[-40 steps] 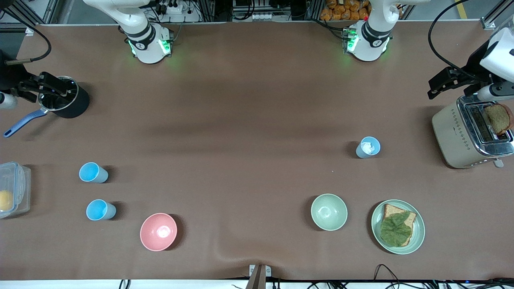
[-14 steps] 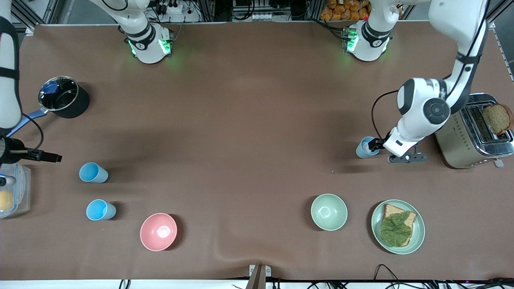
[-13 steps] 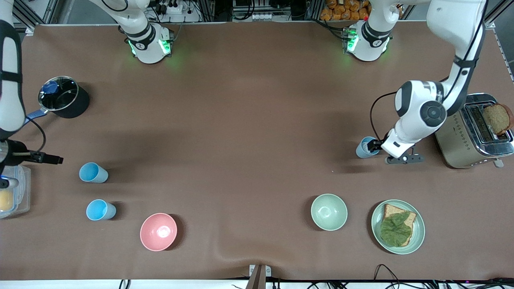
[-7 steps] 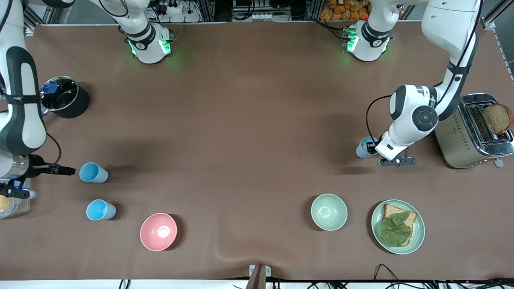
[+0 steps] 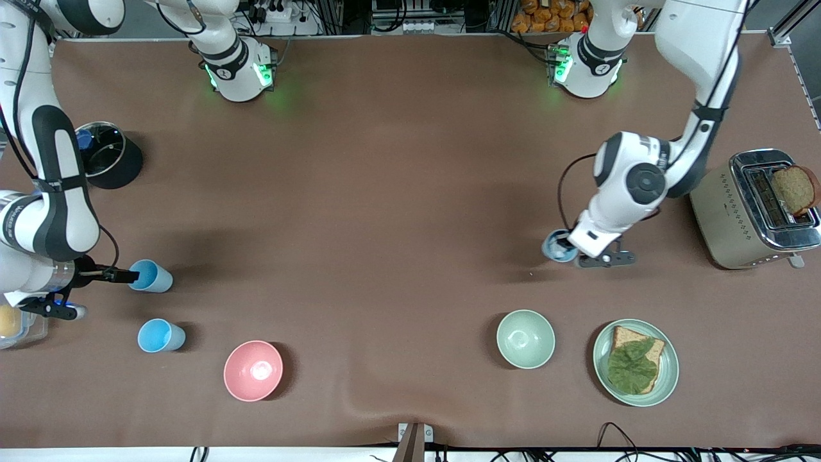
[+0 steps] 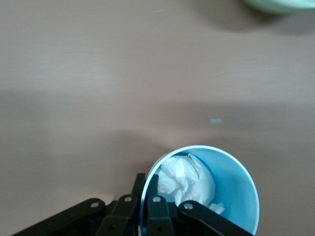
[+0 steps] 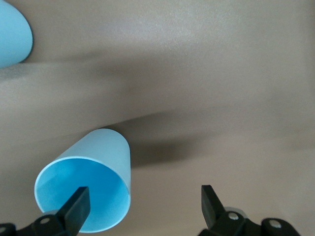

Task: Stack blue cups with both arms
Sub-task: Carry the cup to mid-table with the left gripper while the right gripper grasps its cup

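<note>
I need to grab the light-blue cup by its rim (image 7: pixel 127 185) with my right gripper next, so that I can stack it into the cup with white paper.
Two light-blue cups stand toward the right arm's end: one (image 5: pixel 151 276), and one nearer the camera (image 5: pixel 161 335). My right gripper (image 5: pixel 128 276) is open at the rim of the first cup. In the right wrist view (image 7: pixel 142 204) one finger (image 7: pixel 77 206) is at that cup's mouth (image 7: pixel 88 191), the other is outside it, and the second cup (image 7: pixel 12 39) shows at the edge. My left gripper (image 5: pixel 567 248) is shut on the rim of a paler blue cup (image 5: pixel 555 246) with white paper inside (image 6: pixel 189 177). The fingers (image 6: pixel 156 189) pinch its wall (image 6: pixel 231 187).
A pink bowl (image 5: pixel 253 370), a pale green bowl (image 5: pixel 525 338) and a green plate with bread and lettuce (image 5: pixel 635 362) lie nearer the camera. A toaster (image 5: pixel 753 212) stands at the left arm's end. A black pot (image 5: pixel 106 154) and a clear container (image 5: pixel 13 324) are at the right arm's end.
My left gripper has closed on the paler cup and moved it toward the right arm's end. My right gripper has moved up to the rim of the farther blue cup.
</note>
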Available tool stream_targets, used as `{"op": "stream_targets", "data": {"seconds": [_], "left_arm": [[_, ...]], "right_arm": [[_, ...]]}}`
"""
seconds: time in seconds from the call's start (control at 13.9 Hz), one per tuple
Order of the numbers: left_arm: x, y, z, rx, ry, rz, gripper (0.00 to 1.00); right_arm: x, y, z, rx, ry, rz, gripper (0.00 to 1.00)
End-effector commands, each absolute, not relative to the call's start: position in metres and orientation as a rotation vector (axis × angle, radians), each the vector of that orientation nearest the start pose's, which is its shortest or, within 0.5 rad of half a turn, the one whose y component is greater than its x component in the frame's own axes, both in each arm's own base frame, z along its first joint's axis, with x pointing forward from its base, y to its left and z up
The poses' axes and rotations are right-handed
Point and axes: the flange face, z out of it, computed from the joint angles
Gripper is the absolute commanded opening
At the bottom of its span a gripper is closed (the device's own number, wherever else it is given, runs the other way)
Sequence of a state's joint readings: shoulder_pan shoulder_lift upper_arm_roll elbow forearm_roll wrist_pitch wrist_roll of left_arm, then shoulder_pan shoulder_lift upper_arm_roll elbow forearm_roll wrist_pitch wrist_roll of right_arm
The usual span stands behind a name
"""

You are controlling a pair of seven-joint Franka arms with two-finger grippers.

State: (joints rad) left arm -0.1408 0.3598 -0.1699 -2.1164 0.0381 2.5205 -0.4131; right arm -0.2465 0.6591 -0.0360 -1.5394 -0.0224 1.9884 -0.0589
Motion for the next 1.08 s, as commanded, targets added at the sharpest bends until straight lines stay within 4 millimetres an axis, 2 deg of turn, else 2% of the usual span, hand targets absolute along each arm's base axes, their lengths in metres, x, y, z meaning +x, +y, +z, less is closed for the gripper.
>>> {"op": "stream_targets", "data": {"seconds": [0.0,0.14,0.36,0.43,0.58,0.65,0.72,0.79,0.94,1.01], "left_arm": [[0.558,-0.267,0.254,-3.235,-0.212,-0.083,0.0],[0.544,-0.35,0.246,-3.257,-0.302,-0.079,0.0],[0.523,-0.454,0.216,-3.291,-0.346,-0.057,0.0],[0.515,-0.477,0.208,-3.295,-0.328,-0.062,0.0],[0.504,-0.508,0.197,-3.291,-0.263,-0.102,0.0],[0.499,-0.52,0.192,-3.287,-0.231,-0.122,0.0],[0.495,-0.527,0.188,-3.282,-0.209,-0.135,0.0],[0.492,-0.53,0.187,-3.278,-0.193,-0.142,0.0],[0.494,-0.531,0.192,-3.281,-0.193,-0.155,0.01],[0.494,-0.532,0.195,-3.284,-0.193,-0.16,0.11]], "right_arm": [[0.649,-0.178,0.254,-3.115,0.324,0.364,1.0],[0.645,-0.177,0.25,-3.111,0.323,0.38,1.0],[0.645,-0.177,0.244,-3.11,0.324,0.38,1.0],[0.646,-0.177,0.242,-3.114,0.323,0.361,1.0],[0.65,-0.178,0.24,-3.123,0.323,0.311,0.97],[0.65,-0.176,0.239,-3.125,0.318,0.309,0.47],[0.652,-0.171,0.239,-3.128,0.306,0.304,0.2],[0.652,-0.17,0.239,-3.127,0.304,0.309,0.05],[0.653,-0.165,0.239,-3.128,0.33,0.309,0.0],[0.654,-0.159,0.238,-3.131,0.35,0.312,0.0]]}}
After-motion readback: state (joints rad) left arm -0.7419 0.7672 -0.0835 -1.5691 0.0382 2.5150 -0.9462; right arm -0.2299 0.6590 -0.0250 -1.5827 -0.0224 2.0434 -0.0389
